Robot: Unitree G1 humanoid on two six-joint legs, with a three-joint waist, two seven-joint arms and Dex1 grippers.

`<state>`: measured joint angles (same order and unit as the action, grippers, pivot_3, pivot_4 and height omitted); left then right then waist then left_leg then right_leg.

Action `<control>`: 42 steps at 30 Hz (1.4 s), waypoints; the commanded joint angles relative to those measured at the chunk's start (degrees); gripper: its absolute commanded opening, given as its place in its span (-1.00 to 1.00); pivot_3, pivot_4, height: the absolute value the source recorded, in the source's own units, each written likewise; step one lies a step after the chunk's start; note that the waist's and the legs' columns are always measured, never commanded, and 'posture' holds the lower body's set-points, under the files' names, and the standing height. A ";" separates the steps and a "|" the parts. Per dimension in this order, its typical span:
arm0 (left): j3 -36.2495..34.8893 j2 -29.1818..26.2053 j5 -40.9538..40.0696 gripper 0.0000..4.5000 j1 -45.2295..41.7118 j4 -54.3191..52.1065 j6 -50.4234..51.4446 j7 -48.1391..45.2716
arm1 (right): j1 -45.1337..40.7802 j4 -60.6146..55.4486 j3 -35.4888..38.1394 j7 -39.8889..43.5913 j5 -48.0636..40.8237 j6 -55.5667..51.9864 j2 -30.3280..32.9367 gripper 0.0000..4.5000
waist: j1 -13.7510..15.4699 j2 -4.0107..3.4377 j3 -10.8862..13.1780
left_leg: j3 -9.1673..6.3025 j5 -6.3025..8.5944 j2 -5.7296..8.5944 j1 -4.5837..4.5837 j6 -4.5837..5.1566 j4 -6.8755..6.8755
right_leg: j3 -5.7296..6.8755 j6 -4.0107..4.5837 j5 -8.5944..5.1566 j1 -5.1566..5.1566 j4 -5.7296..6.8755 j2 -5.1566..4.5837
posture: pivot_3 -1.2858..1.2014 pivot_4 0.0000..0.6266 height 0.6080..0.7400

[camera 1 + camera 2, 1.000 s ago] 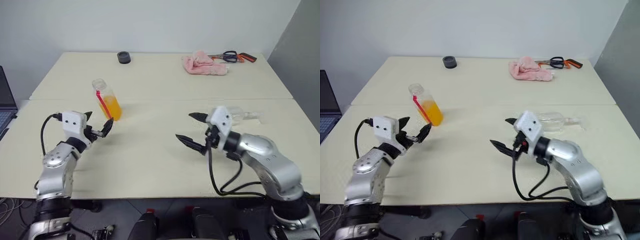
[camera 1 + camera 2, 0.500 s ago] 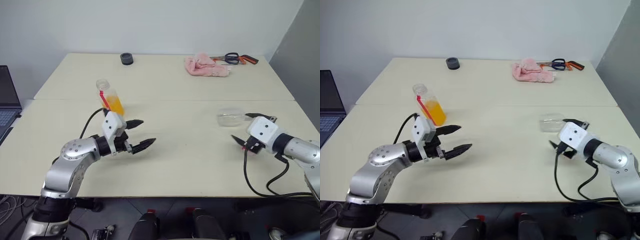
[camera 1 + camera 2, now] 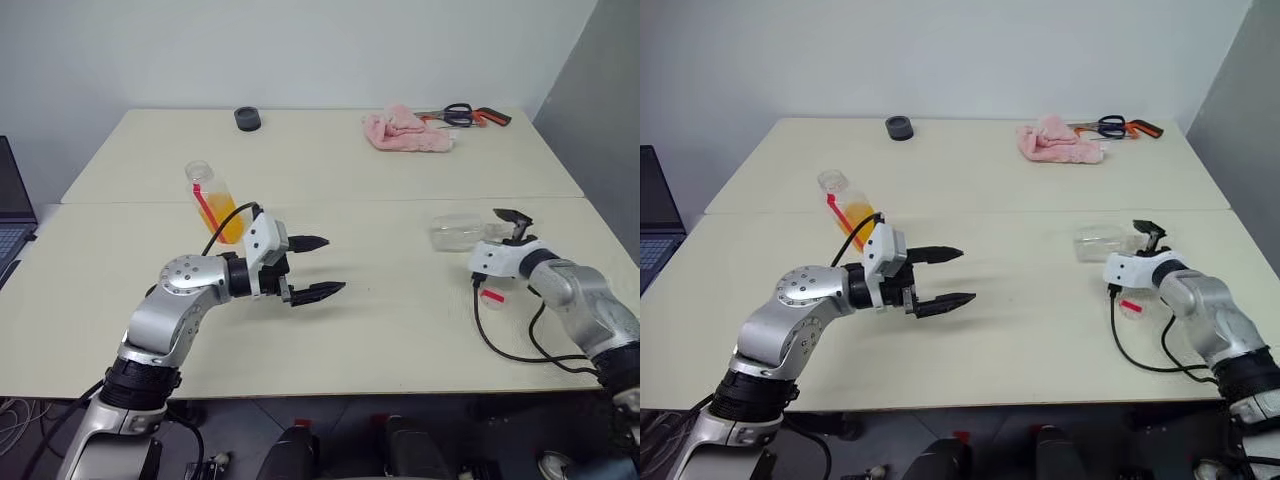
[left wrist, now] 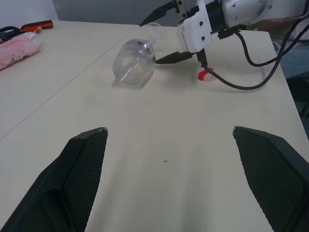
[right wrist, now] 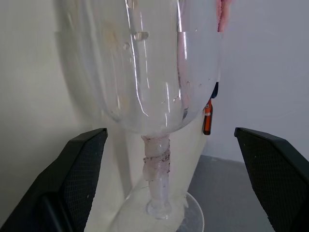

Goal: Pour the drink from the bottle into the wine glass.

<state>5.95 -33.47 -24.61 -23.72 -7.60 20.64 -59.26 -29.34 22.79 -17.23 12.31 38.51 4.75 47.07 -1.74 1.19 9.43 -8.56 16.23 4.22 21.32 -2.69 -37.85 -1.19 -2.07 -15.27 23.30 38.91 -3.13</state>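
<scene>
My left gripper will next grab the bottle by its body below the bottle's shoulder point(image 3: 212, 204) to keep it upright. The bottle stands uncapped with orange drink point(image 3: 225, 218) inside.
The bottle point(image 3: 215, 200) stands uncapped at the left of the table, its lower half holding the orange drink point(image 3: 225, 218). Well to its right, my left gripper point(image 3: 331, 265) is open over bare table, pointing toward the right side. The wine glass point(image 3: 455, 232) lies on its side at the right, bowl toward the middle of the table. My right gripper point(image 3: 500, 232) is open at its foot end. In the right wrist view the stem point(image 5: 155, 159) and the foot lie between the spread fingers point(image 5: 82, 179), with no pad touching them.
A small red-and-white cap point(image 3: 492, 296) lies on the table just in front of my right gripper. At the back are a pink cloth point(image 3: 408, 130), scissors point(image 3: 470, 114) and a black round object point(image 3: 247, 117). A laptop point(image 3: 8, 215) sits off the left edge.
My left gripper swung right, away from the bottle, to the middle of the table. My right gripper moved right and forward, rolled, and now straddles the lying glass's stem.
</scene>
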 commanded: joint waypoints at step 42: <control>-24.88 -4.70 -14.27 1.00 18.89 -19.55 17.45 17.82 | -2.27 0.83 5.67 8.74 -37.84 5.96 -42.67 -0.95 | -0.95 0.00 0.02 | 0.43 0.03 -0.54 -0.55 0.03 0.66 | -0.96 0.07 0.05 0.12 -0.03 0.39 | 0.03 -0.52 1.00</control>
<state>-16.97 -37.47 -37.39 -4.69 -24.27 37.65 -41.92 -29.05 22.23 -11.97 19.57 2.51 7.35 5.44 -2.70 1.20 9.44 -8.07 16.26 3.65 20.74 -2.65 -37.18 -2.15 -2.00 -15.21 23.42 38.88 -2.71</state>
